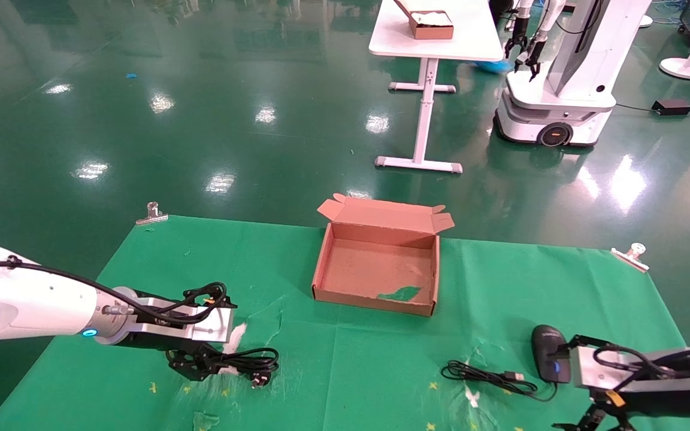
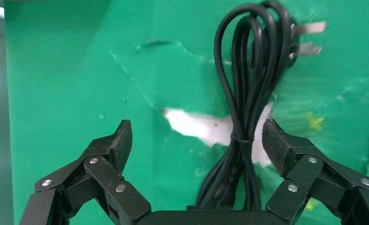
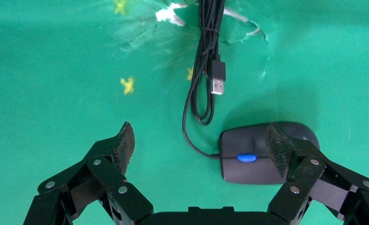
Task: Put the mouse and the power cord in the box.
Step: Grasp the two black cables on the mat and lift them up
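My right gripper moves toward the plug, before it closes on the cable, since the cable's USB plug (image 1: 514,376) (image 3: 217,77) lies beyond both fingers of the gripper.
The open salmon-brown box (image 1: 375,302) stands mid-table with its lid flapped back. The power cord (image 1: 249,361) lies coiled at the front left. My left gripper (image 1: 198,362) hangs open right over it; in the left wrist view the cord (image 2: 248,93) runs between the fingers, close to one pad (image 2: 276,143), and the gripper (image 2: 197,136) grips nothing. The black mouse (image 1: 550,353) lies at the front right, its thin cable (image 1: 489,377) bundled beside it. My right gripper (image 3: 200,140) is open above the cloth, one finger (image 3: 281,150) over the mouse (image 3: 250,159).
The green cloth (image 1: 381,359) is torn in places, with a white patch (image 1: 236,338) by the cord. Metal clips (image 1: 152,214) (image 1: 631,254) hold its far corners. Beyond stand a white table with another brown box (image 1: 430,24) and another robot (image 1: 560,78).
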